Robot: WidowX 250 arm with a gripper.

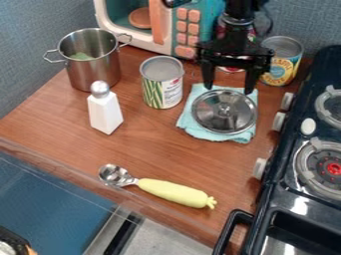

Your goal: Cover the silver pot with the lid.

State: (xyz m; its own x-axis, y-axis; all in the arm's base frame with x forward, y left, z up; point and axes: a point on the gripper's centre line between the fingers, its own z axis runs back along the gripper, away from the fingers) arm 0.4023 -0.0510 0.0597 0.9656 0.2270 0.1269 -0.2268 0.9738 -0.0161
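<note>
The silver pot needs to be covered, so my gripper should grab the small knob in the middle of the round lid [224,117] next.
My gripper [228,87] hangs open at the upper right of the counter, its two fingers apart over the back part of the lid. The round silver lid [224,117] with a small knob in its middle lies on a folded light-blue cloth [194,130]. At the upper left stands the silver pot [100,74], upright and uncovered, with two side handles and something green inside.
Between pot and lid stand a white shaker [105,113] and a can [162,85]. Another can [283,62] is right of the gripper. Behind is a toy microwave [136,37]; a stove [303,199] borders the right. A yellow-handled scoop [172,192] lies in front.
</note>
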